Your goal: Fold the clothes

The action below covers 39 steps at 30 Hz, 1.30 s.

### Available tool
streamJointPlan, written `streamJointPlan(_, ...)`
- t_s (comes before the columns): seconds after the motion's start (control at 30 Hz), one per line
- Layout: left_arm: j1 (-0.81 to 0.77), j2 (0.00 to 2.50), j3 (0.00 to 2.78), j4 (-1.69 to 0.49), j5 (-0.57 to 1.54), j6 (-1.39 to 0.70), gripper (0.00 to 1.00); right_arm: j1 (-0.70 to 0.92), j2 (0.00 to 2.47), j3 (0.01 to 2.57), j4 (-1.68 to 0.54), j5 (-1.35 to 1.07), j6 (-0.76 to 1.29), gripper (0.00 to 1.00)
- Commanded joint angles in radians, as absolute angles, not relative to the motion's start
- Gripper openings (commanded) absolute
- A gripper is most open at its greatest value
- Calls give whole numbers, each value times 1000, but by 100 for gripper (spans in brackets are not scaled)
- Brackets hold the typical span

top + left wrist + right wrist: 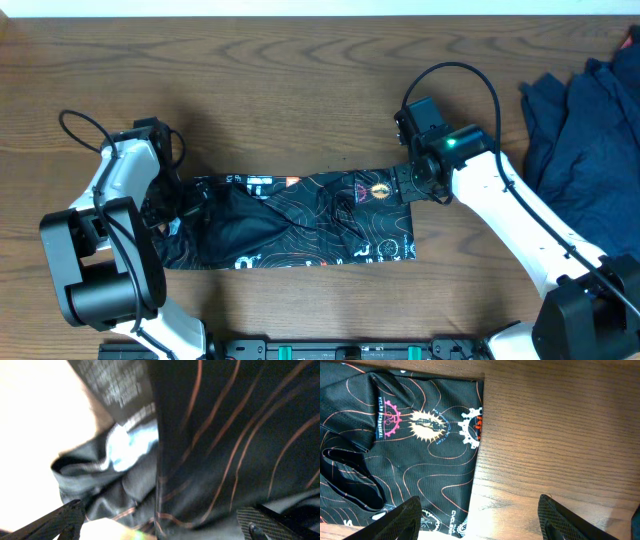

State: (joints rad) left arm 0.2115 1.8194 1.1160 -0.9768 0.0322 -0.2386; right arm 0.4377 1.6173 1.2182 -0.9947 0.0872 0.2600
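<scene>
Next, my left gripper grabs the jersey's bunched end, opposite my right gripper, to fold the black jersey over lengthwise.
The black jersey [300, 225] with orange contour lines lies folded into a long strip across the middle of the table. My left gripper [183, 210] is at its left end. In the left wrist view the jaws [160, 517] are spread wide with bunched jersey cloth [225, 435] between them. My right gripper [410, 186] is over the strip's upper right corner. In the right wrist view it [477, 512] is open, straddling the jersey's right edge [420, 460] and bare wood. Dark navy garments [585, 110] lie in a heap at the right.
The wooden table [300, 80] stretches behind the jersey. The navy heap reaches the table's right edge beside my right arm. The arm bases stand along the front edge.
</scene>
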Motion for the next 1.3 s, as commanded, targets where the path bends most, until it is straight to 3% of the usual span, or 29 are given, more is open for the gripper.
streamJointPlan(0.0, 213, 1810, 1108, -937, -19, -238, 98, 428, 1618, 1228, -996, 105, 276, 73)
streamJointPlan(0.37, 212, 1811, 1033, -850, 79, -238, 99, 428, 1618, 1228, -1006, 105, 277, 72)
streamJointPlan(0.43, 212, 1811, 1033, -849, 98, -237, 94, 428, 1618, 1228, -1007, 105, 276, 73)
streamJointPlan(0.47, 212, 1811, 1033, -847, 98, -237, 88, 429, 1618, 1228, -1007, 105, 276, 72)
streamJointPlan(0.5, 212, 1811, 1033, -846, 101, -237, 71, 429, 1618, 1228, -1007, 105, 276, 72)
streamJointPlan(0.53, 212, 1811, 1033, -845, 103, -237, 46, 428, 1618, 1228, -1007, 105, 277, 72)
streamJointPlan(0.57, 212, 1811, 1033, -842, 108, -237, 31, 428, 1618, 1228, -1007, 105, 276, 72)
streamJointPlan(0.6, 212, 1811, 1033, -842, 113, -237, 24, 428, 1618, 1228, -1007, 105, 276, 73)
streamJointPlan(0.77, 212, 1810, 1034, -843, 123, -215, 6, 428, 1618, 1228, -1007, 105, 276, 73)
streamJointPlan(1.27, 273, 1804, 1379, -1156, -122, -249, 6, 327, 1618, 1228, -1028, 110, 276, 72)
